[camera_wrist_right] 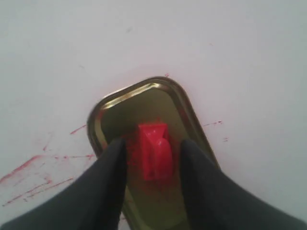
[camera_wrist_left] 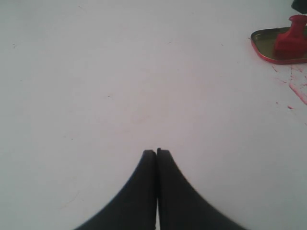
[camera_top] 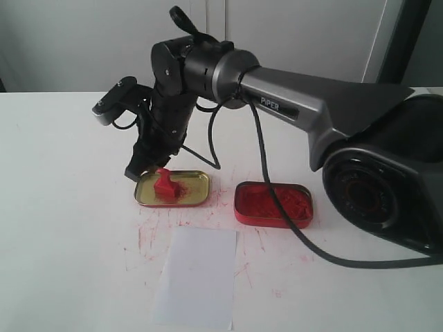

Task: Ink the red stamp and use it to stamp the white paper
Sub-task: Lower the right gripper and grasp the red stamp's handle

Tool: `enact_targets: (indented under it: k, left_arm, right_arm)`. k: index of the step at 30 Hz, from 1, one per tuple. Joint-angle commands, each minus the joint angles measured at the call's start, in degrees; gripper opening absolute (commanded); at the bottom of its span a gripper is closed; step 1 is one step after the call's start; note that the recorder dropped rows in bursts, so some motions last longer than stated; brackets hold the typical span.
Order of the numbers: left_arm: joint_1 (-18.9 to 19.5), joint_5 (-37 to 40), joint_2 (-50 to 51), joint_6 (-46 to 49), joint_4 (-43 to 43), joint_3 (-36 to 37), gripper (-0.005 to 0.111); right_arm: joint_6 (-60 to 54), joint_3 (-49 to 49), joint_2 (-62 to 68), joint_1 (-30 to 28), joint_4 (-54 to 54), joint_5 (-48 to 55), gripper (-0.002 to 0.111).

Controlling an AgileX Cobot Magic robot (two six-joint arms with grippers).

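Observation:
My right gripper needs to go lower first and then close on the red handle (camera_top: pixel 164 174). My fingers are above it, over the gold lid (camera_top: pixel 192 188), and would miss if I closed now.
The red stamp (camera_top: pixel 165 185) stands in the shallow gold lid (camera_top: pixel 192 188), to the left of the ink tin. My right gripper (camera_top: pixel 149 171) reaches across to it from the right and is open. In the right wrist view its fingers (camera_wrist_right: pixel 115 163) stand on either side of the red stamp (camera_wrist_right: pixel 154 151) with a gap on each side, over the gold lid (camera_wrist_right: pixel 124 110). The white paper (camera_top: pixel 197 277) lies flat nearer the front edge, apart from both grippers. My left gripper (camera_wrist_left: pixel 157 152) is shut over bare table, with the red stamp (camera_wrist_left: pixel 290 40) far off at the corner of its view.
A red tin of lumpy ink paste (camera_top: pixel 272 204) sits to the right of the lid, with the arm's black cable (camera_top: pixel 277 207) draped across it. Red smears (camera_top: pixel 149 235) mark the table between the lid and the paper.

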Motion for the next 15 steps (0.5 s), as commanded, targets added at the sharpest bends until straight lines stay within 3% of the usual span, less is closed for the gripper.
enact_targets:
  k: [1, 15]
  left_arm:
    - [0.11, -0.16, -0.25, -0.14, 0.02, 0.25, 0.000]
    - [0.11, -0.16, -0.25, -0.14, 0.02, 0.25, 0.000]
  right_arm:
    - [-0.75, -0.22, 0.50, -0.03, -2.91, -1.74, 0.037]
    - [-0.41, -0.22, 4.31, -0.03, -4.21, -3.04, 0.037]
